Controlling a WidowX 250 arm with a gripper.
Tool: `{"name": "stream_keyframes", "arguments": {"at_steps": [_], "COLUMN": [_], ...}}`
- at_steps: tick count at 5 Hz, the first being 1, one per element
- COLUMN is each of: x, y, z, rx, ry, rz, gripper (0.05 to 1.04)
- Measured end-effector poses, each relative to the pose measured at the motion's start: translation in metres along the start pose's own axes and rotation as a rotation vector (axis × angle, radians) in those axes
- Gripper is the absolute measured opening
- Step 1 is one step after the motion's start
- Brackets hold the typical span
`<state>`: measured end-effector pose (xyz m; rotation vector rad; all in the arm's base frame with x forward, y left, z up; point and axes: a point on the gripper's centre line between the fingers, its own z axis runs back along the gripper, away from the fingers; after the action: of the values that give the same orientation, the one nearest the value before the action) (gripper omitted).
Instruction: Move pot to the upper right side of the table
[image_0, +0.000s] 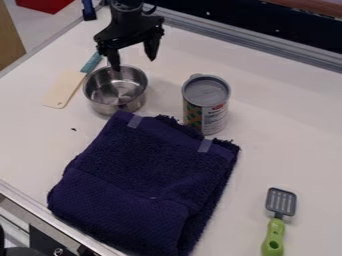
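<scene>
The pot's round body is wider than my gripper's open fingers. My gripper will next pinch the pot by its thin far rim to move it.
The black gripper (134, 63) hangs at the upper left of the camera view, open, its two fingers spread apart. Below it stands the small silver metal pot (117, 103), upright, with nothing visible inside. The left fingertip overlaps the pot's back rim in the view; whether it touches the metal I cannot tell. The other fingertip is to the right of the pot's back edge, over the white table (267, 135).
A can (206, 112) stands right of the pot. A folded dark blue towel (147, 175) lies just in front. Left of the pot is a cream-and-teal utensil (65, 89). A green-handled spatula (275, 234) lies lower right. A raised metal edge (267, 46) borders the back.
</scene>
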<state>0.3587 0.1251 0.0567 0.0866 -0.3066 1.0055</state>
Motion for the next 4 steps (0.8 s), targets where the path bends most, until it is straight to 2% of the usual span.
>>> {"name": "stream_keyframes", "arguments": {"at_steps": [1,3,4], "x": [0.001,-0.003,-0.006], "y": [-0.011,-0.012,-0.014], "z": [0.003,-0.015,-0.026], "rx": [-0.008,0.064,0.076], "ry": [0.005,0.015,0.035], "rz": [0.047,0.104,0.122], "gripper": [0.998,0.999,0.999]}}
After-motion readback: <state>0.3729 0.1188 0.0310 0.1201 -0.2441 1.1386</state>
